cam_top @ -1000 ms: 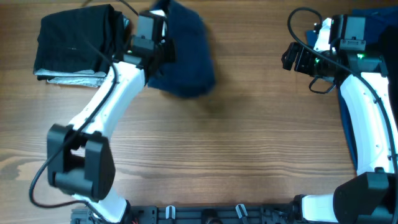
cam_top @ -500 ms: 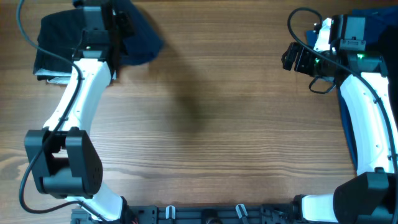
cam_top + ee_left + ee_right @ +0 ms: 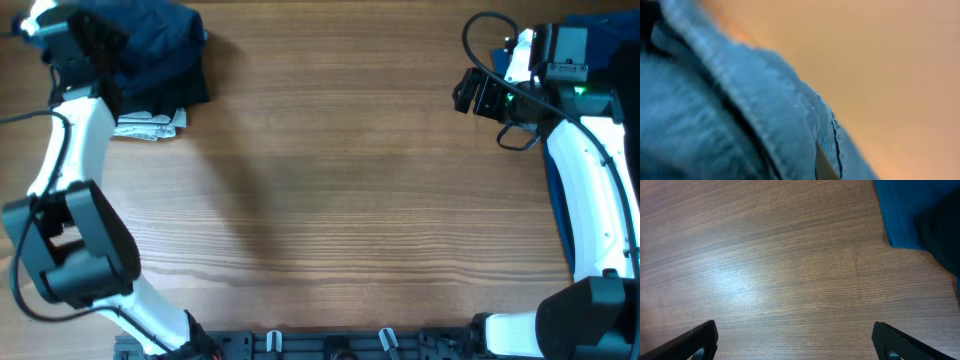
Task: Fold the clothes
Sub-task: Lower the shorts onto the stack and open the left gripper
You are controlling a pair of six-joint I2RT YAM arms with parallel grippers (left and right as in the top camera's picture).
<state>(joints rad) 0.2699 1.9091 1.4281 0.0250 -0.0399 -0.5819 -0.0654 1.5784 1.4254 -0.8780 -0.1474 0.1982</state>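
My left gripper keeps hold of the navy shorts [image 3: 155, 45] and should lower them about 8 cm before letting go, until their gripped edge lies on the stack: fingers now hold it raised above the black garment [image 3: 189, 92].
The dark navy shorts [image 3: 155, 45] lie bunched on top of a stack of folded clothes at the table's far left corner. A pale grey garment [image 3: 150, 126] peeks out under the stack. My left gripper [image 3: 88, 42] is at the left side of the stack, its jaws hidden in the cloth. In the left wrist view blurred navy cloth [image 3: 730, 110] covers the lower left half of the frame right up against the camera. My right gripper [image 3: 474, 92] hangs open and empty over bare table at the far right, with both fingertips [image 3: 700, 339] wide apart.
Royal blue cloth [image 3: 612, 22] lies at the far right behind the right arm and also shows in the right wrist view [image 3: 905, 215] beside black cloth [image 3: 945, 235]. Bare wooden table [image 3: 330, 200] spreads between the arms.
My left arm has swung the navy shorts left from the back middle of the table onto the stack at the far left corner. The right arm has not moved.
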